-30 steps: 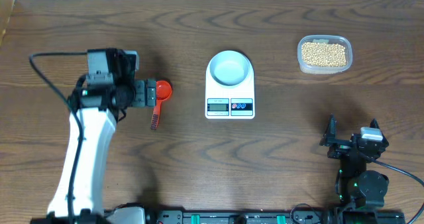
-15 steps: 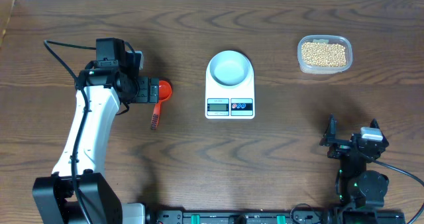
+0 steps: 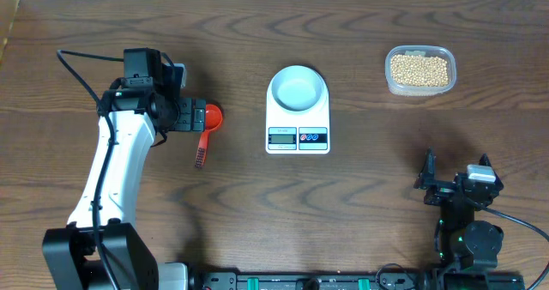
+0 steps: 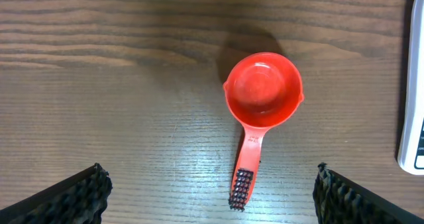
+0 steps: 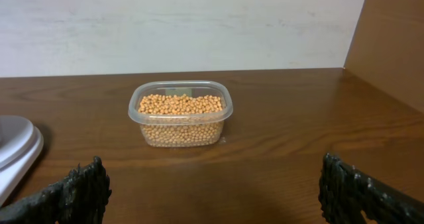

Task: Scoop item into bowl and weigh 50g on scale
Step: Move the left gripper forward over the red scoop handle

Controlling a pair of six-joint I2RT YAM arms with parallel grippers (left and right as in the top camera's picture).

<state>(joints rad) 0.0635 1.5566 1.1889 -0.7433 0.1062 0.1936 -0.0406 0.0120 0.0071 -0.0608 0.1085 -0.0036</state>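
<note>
The robot will next grab the red scoop [image 4: 263,95] with its left gripper by its cup's rim [image 4: 228,90], away from the scale, so the handle of the scoop stays free for the right gripper.
The tan beans [image 3: 419,69] fill a clear tub at the back right, also seen straight ahead in the right wrist view [image 5: 180,111]. The pale bowl [image 3: 297,87] stands empty on the white scale [image 3: 298,135] at the table's middle. A red scoop [image 3: 206,120] lies left of the scale, cup away from me and handle toward the front. My left gripper [image 3: 192,117] hovers above it, open, fingers wide on either side of the scoop [image 4: 263,95] and not touching it. My right gripper [image 3: 455,172] rests open at the front right, holding nothing.
The scale's edge [image 4: 414,118] shows at the right of the left wrist view. A wooden side wall [image 5: 391,45] rises right of the tub. A white wall runs along the table's far edge.
The left arm has swung in and its gripper edged slightly right over the scoop, then held still for the last half second. The right arm has not moved.
</note>
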